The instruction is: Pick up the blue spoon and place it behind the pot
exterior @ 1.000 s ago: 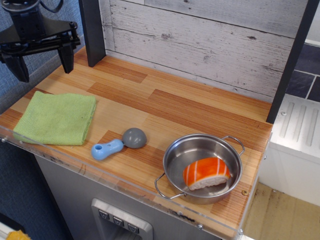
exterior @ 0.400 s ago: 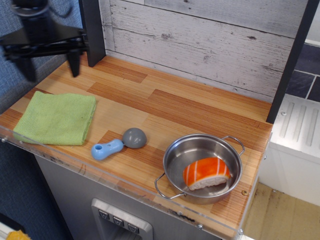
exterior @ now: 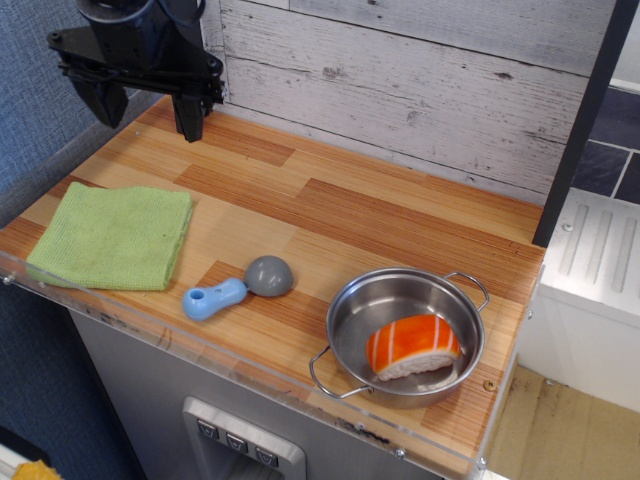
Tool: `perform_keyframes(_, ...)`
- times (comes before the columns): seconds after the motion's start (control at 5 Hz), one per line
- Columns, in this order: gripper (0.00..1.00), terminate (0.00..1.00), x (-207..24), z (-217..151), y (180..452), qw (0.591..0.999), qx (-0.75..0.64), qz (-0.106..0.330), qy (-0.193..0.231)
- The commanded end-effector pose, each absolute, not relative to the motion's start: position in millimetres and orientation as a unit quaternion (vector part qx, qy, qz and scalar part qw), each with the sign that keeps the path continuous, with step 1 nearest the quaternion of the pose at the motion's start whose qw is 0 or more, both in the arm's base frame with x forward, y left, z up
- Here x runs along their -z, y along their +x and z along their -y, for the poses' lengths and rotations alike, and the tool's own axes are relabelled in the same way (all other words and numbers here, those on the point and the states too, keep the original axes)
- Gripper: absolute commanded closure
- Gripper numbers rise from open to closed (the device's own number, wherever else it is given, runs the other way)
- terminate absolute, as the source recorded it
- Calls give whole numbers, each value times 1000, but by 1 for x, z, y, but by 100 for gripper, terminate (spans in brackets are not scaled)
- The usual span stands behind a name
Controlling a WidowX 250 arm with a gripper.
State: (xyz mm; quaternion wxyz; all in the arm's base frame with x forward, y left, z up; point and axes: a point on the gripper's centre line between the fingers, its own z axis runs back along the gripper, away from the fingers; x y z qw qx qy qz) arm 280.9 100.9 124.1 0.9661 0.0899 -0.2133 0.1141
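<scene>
The blue spoon needs to go behind the pot, so my gripper should grab it by its light-blue handle [exterior: 222, 295] next.
The blue spoon [exterior: 236, 288] lies on the wooden counter near its front edge, light-blue handle to the left, grey dome bowl to the right. The steel pot [exterior: 405, 335] stands to its right at the front right, with an orange and white toy sushi [exterior: 412, 348] inside. My black gripper [exterior: 148, 112] hangs open and empty above the counter's back left corner, far from the spoon.
A green cloth [exterior: 113, 236] lies at the front left. A dark post [exterior: 188, 40] stands at the back left and another [exterior: 585, 120] at the right. A white plank wall [exterior: 400, 70] closes the back. The counter [exterior: 350, 215] has a clear plastic front lip.
My gripper has moved to the right along the back left of the counter, from beyond the left edge to over the corner. The spoon, pot and cloth have not moved.
</scene>
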Motion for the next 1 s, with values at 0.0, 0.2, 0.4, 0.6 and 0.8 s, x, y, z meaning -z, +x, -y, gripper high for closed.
perform_keyframes(0.0,0,0,-113,-74,259,966,64,240,76)
perform_keyframes(0.2,0,0,-93,-56,253,965,151,208,43)
perform_keyframes(0.4,0,0,-75,-41,251,966,201,163,28)
perform_keyframes(0.6,0,0,-61,-33,251,961,240,131,39)
perform_keyframes(0.8,0,0,-46,-34,250,962,248,96,54)
